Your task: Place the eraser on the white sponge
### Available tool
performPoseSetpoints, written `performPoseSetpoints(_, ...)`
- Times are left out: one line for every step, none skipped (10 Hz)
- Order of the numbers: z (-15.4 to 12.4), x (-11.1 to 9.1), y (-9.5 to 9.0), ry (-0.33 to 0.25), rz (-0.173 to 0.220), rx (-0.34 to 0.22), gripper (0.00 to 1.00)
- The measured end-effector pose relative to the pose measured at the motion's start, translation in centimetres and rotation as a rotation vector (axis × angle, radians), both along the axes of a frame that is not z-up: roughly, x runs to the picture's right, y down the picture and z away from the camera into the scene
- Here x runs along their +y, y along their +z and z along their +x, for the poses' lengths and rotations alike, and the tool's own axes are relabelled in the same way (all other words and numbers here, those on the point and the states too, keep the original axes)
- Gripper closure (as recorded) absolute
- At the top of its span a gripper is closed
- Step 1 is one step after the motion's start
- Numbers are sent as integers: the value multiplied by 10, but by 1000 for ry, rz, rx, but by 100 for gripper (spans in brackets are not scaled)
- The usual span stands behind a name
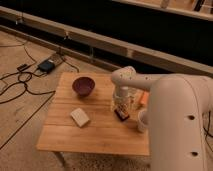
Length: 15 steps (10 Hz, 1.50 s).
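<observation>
The eraser needs to go on the white sponge (80, 117). My gripper will grab the eraser next by its dark middle body (122, 114).
The eraser (121, 115), a small dark block, lies on the wooden table (100, 135) right of centre. My gripper (122, 104) hangs straight over it, fingers pointing down and standing open on either side just above the block. The white sponge (80, 117), a flat off-white block, rests on the table to the left of the eraser, about two hands' widths away. My white arm (170, 100) reaches in from the right and hides the table's right edge.
A dark purple bowl (83, 86) stands at the table's back left. A white cup (142, 120) sits right beside the eraser, and an orange stick (144, 98) lies behind it. Cables and a power box (47, 65) lie on the floor to the left.
</observation>
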<state>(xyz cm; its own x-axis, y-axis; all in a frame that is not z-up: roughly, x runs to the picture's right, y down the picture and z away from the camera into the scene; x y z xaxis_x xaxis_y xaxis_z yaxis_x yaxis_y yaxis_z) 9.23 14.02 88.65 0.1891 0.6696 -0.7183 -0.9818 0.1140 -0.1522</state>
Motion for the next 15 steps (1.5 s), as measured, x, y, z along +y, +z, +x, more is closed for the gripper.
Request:
performPoseSetpoints(-1, 2, 2, -4, -7, -2, 35)
performPoseSetpoints(0, 3, 5, -6, -14, -2, 35)
performPoseSetpoints(1, 4, 6, -5, -19, -2, 35)
performPoseSetpoints(1, 5, 8, -4, -25, -3, 37)
performPoseSetpoints(1, 5, 10, -2, -30, -4, 46)
performPoseSetpoints(2, 6, 11, 0, -36, -3, 57)
performPoseSetpoints(2, 6, 12, 3, -39, -3, 66)
performPoseSetpoints(2, 6, 12, 6, -44, 0, 78)
performPoseSetpoints(1, 6, 12, 7, -47, 1, 88)
performPoseSetpoints(-1, 5, 10, 8, -47, 3, 97)
performPoseSetpoints(-4, 2, 7, 9, -43, 3, 100)
performPoseSetpoints(-11, -2, 2, 8, -33, -1, 100)
performPoseSetpoints(-18, -7, -3, 7, -18, -6, 100)
performPoseSetpoints(-25, -12, -11, 3, -5, -9, 100)
performPoseSetpoints(-32, -17, -18, 0, 12, -16, 100)
